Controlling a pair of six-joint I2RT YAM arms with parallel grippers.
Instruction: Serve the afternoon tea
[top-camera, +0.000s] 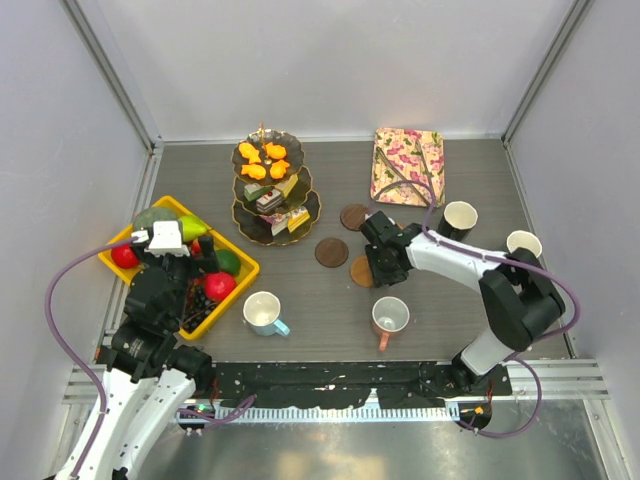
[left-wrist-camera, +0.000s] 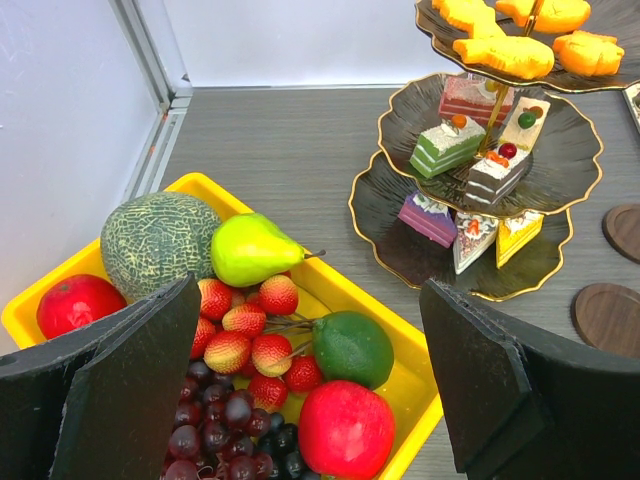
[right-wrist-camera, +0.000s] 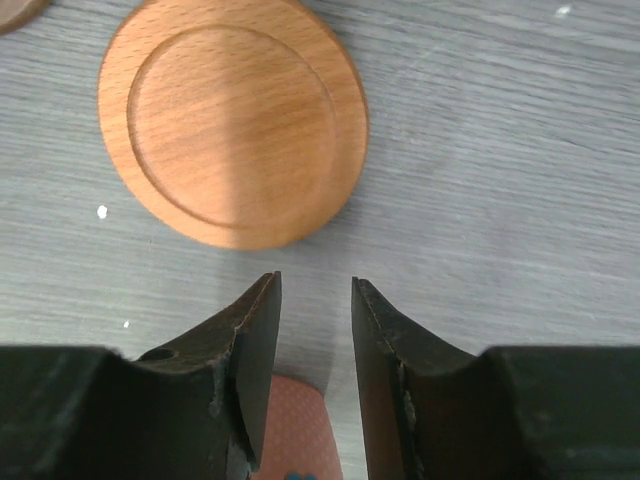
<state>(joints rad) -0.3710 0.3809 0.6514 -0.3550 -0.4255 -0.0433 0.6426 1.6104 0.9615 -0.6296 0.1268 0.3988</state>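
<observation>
The robot's right gripper should next grab the black mug (top-camera: 459, 218) by its handle, which keeps the mug's rim and base free, to set it upright on a coaster.
The dark three-tier stand (top-camera: 275, 190) holds orange pastries (left-wrist-camera: 505, 52) on top and cake slices (left-wrist-camera: 446, 146) on the lower tiers. On the table stand a mug (top-camera: 262, 312) with a light blue handle, a pinkish mug (top-camera: 390, 316), a black mug (top-camera: 459, 218) and a cream mug (top-camera: 523, 244). My right gripper (top-camera: 372, 256) hangs low by a light wooden coaster (right-wrist-camera: 233, 120). In the right wrist view it (right-wrist-camera: 315, 280) stands narrowly open, nothing between its tips. A pinkish shape shows behind its fingers at the bottom edge. My left gripper (left-wrist-camera: 310, 290) is wide open above the fruit.
A yellow crate (left-wrist-camera: 420, 395) of fruit lies under the left arm (top-camera: 160, 300). Two dark coasters (top-camera: 353, 216) (top-camera: 331, 252) sit right of the stand. A floral tray (top-camera: 408, 166) lies at the back right. Walls close in on both sides.
</observation>
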